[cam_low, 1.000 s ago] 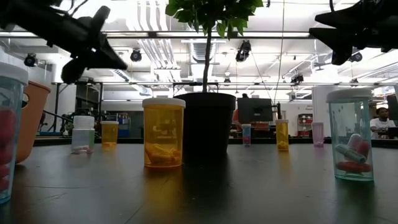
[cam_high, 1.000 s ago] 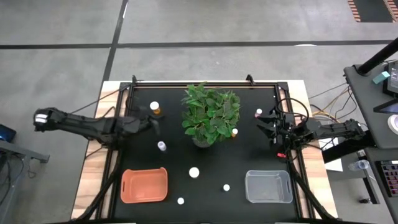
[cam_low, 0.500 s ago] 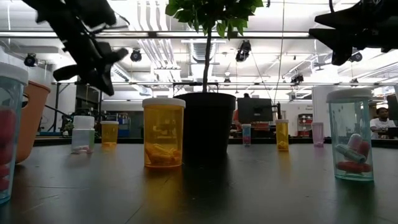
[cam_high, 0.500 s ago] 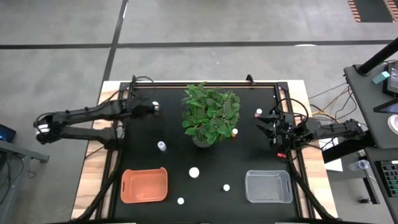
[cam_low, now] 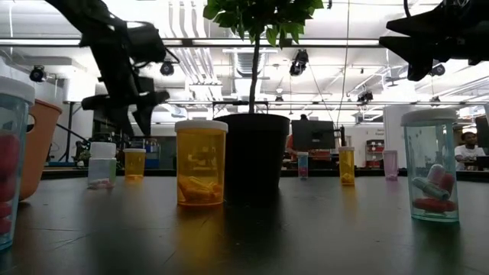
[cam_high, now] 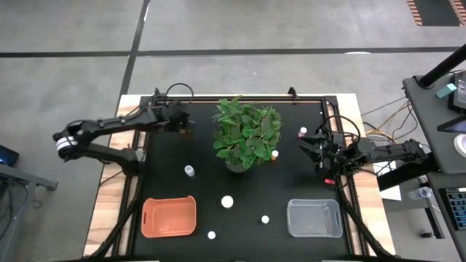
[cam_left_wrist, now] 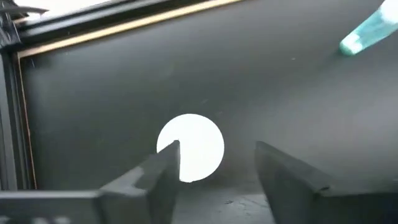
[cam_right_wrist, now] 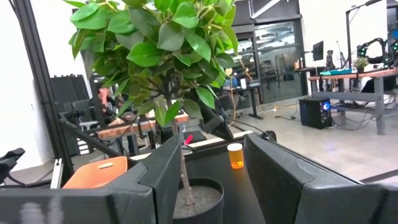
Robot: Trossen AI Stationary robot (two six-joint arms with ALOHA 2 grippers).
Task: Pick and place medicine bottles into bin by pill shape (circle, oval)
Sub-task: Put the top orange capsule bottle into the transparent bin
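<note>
My left gripper isn't ready to close on the orange bottle yet. Its fingers are above the bottle's white cap in the left wrist view, so it should go lower.
My left gripper [cam_high: 183, 125] hovers open at the table's far left, pointing steeply down over a white-capped orange medicine bottle [cam_low: 135, 163]. The bottle's round cap [cam_left_wrist: 191, 154] shows between the fingers, and the fingertips stand above it, apart from it. My right gripper [cam_high: 317, 145] waits open at the table's right side, raised and holding nothing. Other bottles stand on the mat: a white one [cam_high: 189, 171], an orange one [cam_high: 274, 154] beside the plant, and a pinkish one [cam_high: 303, 132]. The orange bin [cam_high: 169, 216] and the clear bin [cam_high: 314, 218] sit at the near edge.
A leafy potted plant [cam_high: 246, 135] stands mid-table between the arms, just right of my left gripper. Three more white-capped bottles [cam_high: 227, 201] [cam_high: 265, 218] [cam_high: 212, 234] stand between the bins. A black frame rail [cam_high: 240, 99] runs along the far edge.
My left gripper has swung toward the table's far edge and over the white-capped orange bottle. It has tipped to point more steeply down, and it has opened. The bottles have stayed in place.
</note>
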